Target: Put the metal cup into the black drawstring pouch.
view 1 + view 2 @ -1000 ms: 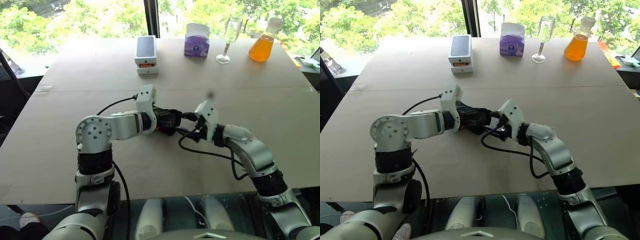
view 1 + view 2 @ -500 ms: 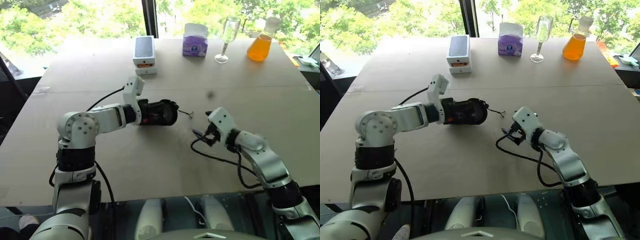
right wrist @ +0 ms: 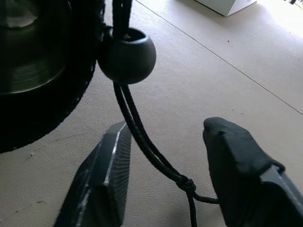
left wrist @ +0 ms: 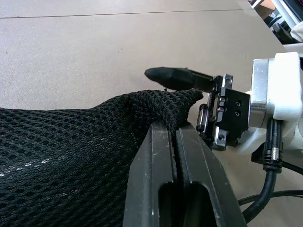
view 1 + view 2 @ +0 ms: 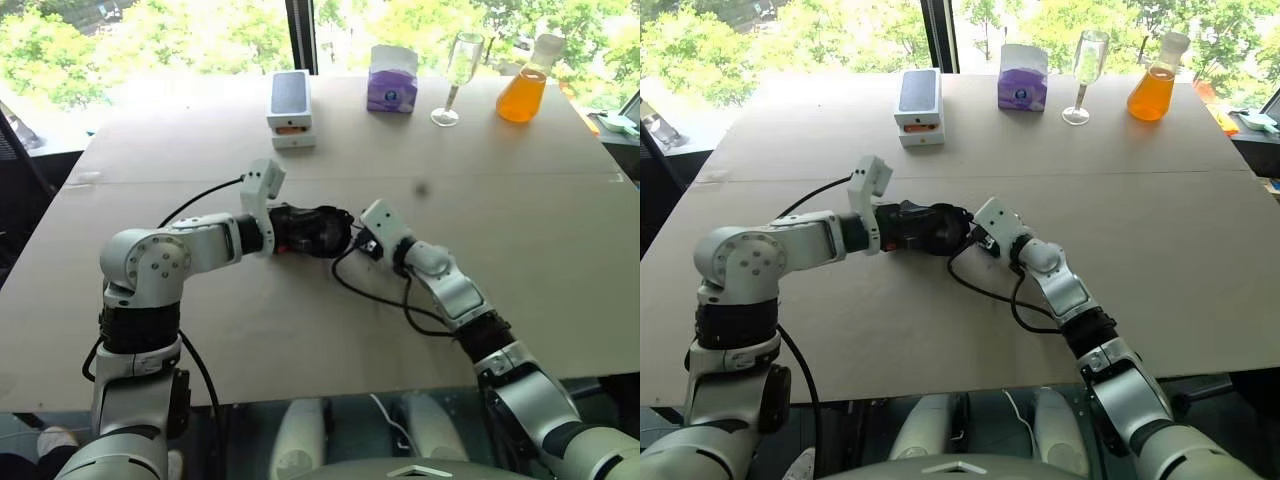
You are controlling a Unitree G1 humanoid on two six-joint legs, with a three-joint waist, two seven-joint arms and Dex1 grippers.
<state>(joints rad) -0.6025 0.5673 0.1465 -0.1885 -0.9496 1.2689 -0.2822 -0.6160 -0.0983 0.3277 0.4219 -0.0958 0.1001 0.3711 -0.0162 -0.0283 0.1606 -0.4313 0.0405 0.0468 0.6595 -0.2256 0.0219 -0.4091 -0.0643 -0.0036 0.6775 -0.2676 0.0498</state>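
The black cord (image 3: pixel 142 135) hangs slack from its round toggle. Next, my right gripper takes hold of the pouch's cord by its knotted end (image 3: pixel 186 184).
The black drawstring pouch (image 5: pixel 312 229) is held on its side above mid-table, its mesh fabric (image 4: pixel 71 156) pinched at the mouth edge by my shut left gripper (image 4: pixel 175 132). Inside the pouch's mouth the metal cup (image 3: pixel 26 45) shows as a shiny steel surface. My right gripper (image 5: pixel 354 238) is right at the mouth. Its two fingers (image 3: pixel 106 175) stand apart, and the pouch's thin cord (image 3: pixel 142 137) with its round toggle (image 3: pixel 127 54) runs between them without being clamped.
At the table's far edge stand a white phone box (image 5: pixel 291 108), a purple tissue box (image 5: pixel 393 80), a clear wine glass (image 5: pixel 455 75) and a flask of orange liquid (image 5: pixel 522 90). Bare tabletop (image 5: pixel 520 260) lies to the right of the arms.
The right gripper, which had drawn back to the right half a second ago, has swung left again to the pouch's mouth. The left gripper still holds the pouch in nearly the same place.
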